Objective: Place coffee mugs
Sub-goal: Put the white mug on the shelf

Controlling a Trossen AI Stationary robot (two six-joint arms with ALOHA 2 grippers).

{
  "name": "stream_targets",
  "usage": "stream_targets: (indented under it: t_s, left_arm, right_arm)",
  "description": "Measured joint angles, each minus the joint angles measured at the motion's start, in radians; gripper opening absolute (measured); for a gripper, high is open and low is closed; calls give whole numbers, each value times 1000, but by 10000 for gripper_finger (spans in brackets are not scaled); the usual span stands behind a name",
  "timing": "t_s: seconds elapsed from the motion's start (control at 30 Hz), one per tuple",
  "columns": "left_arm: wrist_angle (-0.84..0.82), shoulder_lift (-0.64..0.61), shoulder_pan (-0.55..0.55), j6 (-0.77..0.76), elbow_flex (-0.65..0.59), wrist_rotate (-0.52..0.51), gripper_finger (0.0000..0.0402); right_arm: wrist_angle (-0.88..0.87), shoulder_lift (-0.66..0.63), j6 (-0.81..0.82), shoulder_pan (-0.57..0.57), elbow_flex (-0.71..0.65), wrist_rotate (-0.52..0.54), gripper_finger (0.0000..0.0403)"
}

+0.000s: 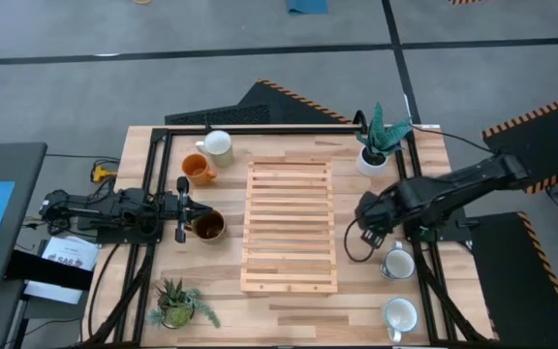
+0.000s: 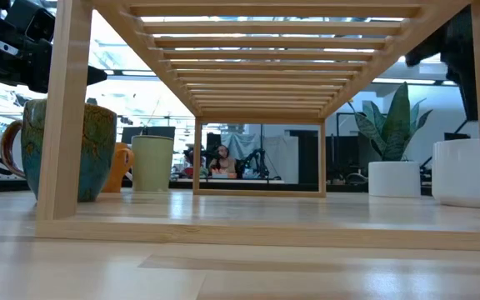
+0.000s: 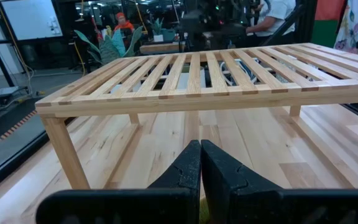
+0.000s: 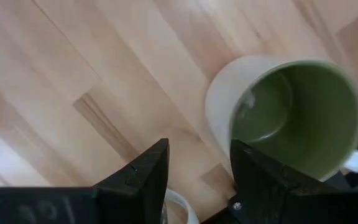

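I should grab the green-lined mug by its rim [image 4: 235, 112] with my right gripper next. Then I can put it on the slat rack.
My left gripper [image 1: 190, 210] is shut and level, pointing at the wooden slat rack [image 1: 290, 225]. It hovers just above the rim of a dark mug [image 1: 208, 226], whose wall looks olive-teal in the low view [image 2: 65, 150]. That mug stands on its base. An orange mug [image 1: 199, 169] and a pale mug [image 1: 218, 144] stand behind it. My right gripper [image 4: 197, 168] is open and points down at the table, beside a pale mug with a green inside [image 4: 291, 112]. Two white mugs [image 1: 396, 262] [image 1: 401, 315] stand near the table's right edge.
A white pot with a teal plant [image 1: 374, 155] stands at the far right. A small spiky plant [image 1: 175, 305] sits at the near left. The rack [image 2: 257, 108] fills the table's middle, with free room under its slats. A cable [image 1: 356, 250] loops below my right gripper.
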Motion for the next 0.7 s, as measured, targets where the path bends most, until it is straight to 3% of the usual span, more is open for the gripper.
stream_targets:
  t_s: [0.33,0.7]
  left_arm:
    - [0,0,0,0,0,0,0]
    - [0,1,0,0,0,0,0]
  right_arm:
    - [-29,110,-43,-2,-26,93,196]
    - [56,169,-9,-26,-71,97,195]
